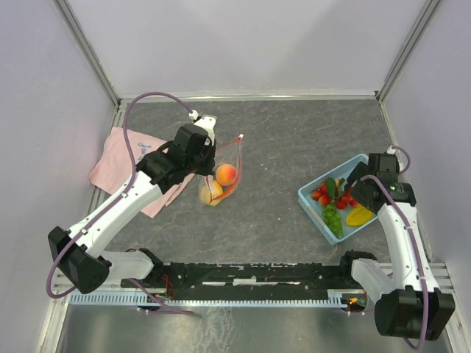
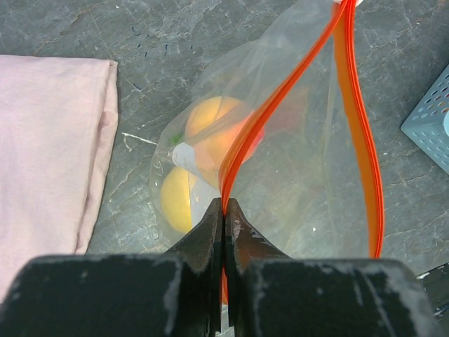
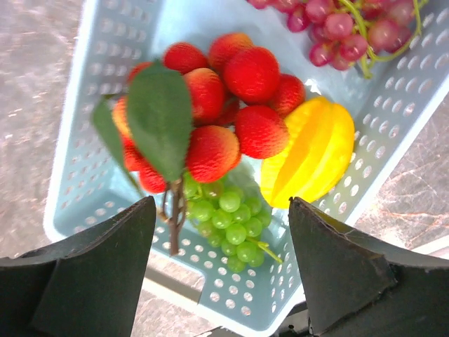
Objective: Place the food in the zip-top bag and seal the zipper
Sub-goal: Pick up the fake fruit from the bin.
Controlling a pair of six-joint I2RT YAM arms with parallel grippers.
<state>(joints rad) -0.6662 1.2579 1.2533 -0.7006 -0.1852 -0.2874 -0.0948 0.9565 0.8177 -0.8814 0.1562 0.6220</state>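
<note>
My right gripper next grabs the red bunch of fruits by its brown stem below the leaves, so the fruits stay free to enter the zip-top bag (image 1: 223,176).
The clear zip-top bag (image 1: 223,176) lies left of centre with its orange-red zipper (image 2: 358,133) gaping open; it also shows in the left wrist view (image 2: 295,175). Inside are an orange-yellow round fruit (image 2: 214,130) and a yellow one (image 2: 175,200). My left gripper (image 2: 224,203) is shut on one lip of the zipper and shows from above (image 1: 208,132). My right gripper (image 3: 221,232) is open above the light-blue basket (image 3: 91,182), over green grapes (image 3: 228,221), a red bunch with leaves (image 3: 224,105), a yellow star-shaped fruit (image 3: 312,158) and purple-red grapes (image 3: 344,28).
A pink cloth (image 1: 121,165) lies left of the bag, under the left arm. The basket (image 1: 313,206) sits at the right, near the right arm. Grey walls enclose the table on three sides.
</note>
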